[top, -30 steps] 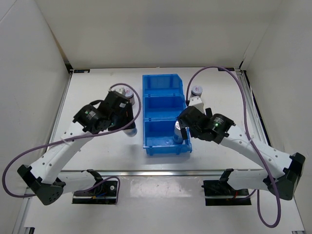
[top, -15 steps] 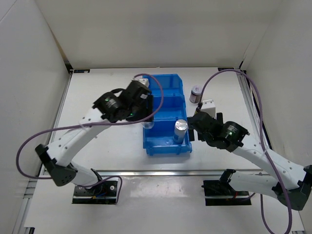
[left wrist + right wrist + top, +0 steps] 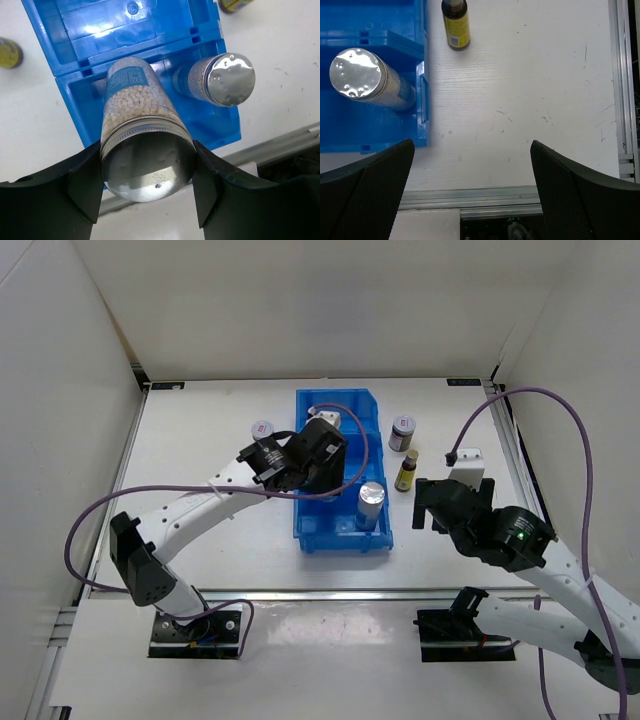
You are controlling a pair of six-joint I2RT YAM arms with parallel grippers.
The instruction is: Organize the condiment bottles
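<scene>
My left gripper keeps hold of the silver-topped pale cylinder now and should lower it about 9 cm first, then let go. The cylinder's bottom is above the divider between the blue bin's sections, so the cylinder would drop and tip if I opened now.
My left gripper [image 3: 322, 455] is shut on a silver-topped pale cylinder [image 3: 145, 150] and holds it over the blue bin [image 3: 336, 398], at the wall between its middle and near compartments. A second silver-topped cylinder [image 3: 371, 503] stands in the near compartment, also in the left wrist view [image 3: 222, 80] and the right wrist view [image 3: 357, 73]. My right gripper [image 3: 452, 502] is open and empty over the table right of the bin. A slim amber bottle [image 3: 407, 470] and a squat jar [image 3: 403, 430] stand right of the bin. Another squat jar [image 3: 263, 429] stands left of it.
In the left wrist view a second yellow-labelled bottle [image 3: 9, 52] lies left of the bin [image 3: 150, 20]; my left arm hides it in the top view. An aluminium rail [image 3: 495, 197] runs along the table's near edge. White walls enclose the table.
My left arm carried its cylinder from the left of the bin to over the bin. My right gripper moved away from the other cylinder in the near compartment and drew back to the right.
</scene>
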